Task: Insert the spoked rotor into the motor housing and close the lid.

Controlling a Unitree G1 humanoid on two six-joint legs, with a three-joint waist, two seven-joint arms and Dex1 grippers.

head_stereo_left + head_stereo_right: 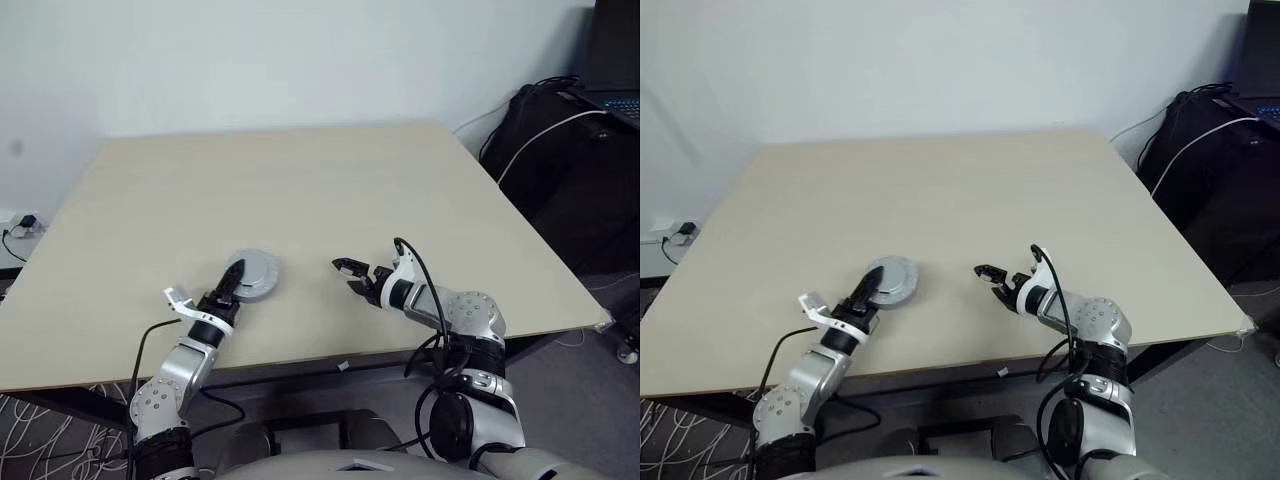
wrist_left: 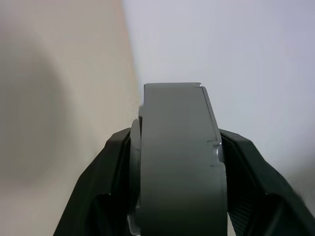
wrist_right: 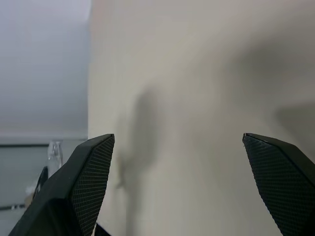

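Note:
The grey motor housing (image 1: 256, 276) hangs above the beige table. My left gripper needs to keep holding it, move it about 8 cm to my left and lower it about 4 cm before letting go.
A thick grey round motor housing (image 1: 256, 276) with the grey lid as its top face sits low over the near left part of the beige table (image 1: 300, 170). My left gripper (image 1: 234, 277) is shut on it, one black finger over the top face and one under it. The left wrist view shows the housing (image 2: 177, 162) edge-on, clamped between both fingers (image 2: 115, 167). It does not rest on the table but is held above it. The spoked rotor is hidden. My right gripper (image 1: 346, 276) hovers to the right of it, open and holding nothing, its fingers (image 3: 83, 172) wide apart over bare tabletop.
The table's near edge (image 1: 350, 352) runs just behind both grippers. A black bag with white cables (image 1: 560, 150) and a laptop (image 1: 612, 60) stand beyond the table's right side. A wall socket (image 1: 20, 225) sits at the far left.

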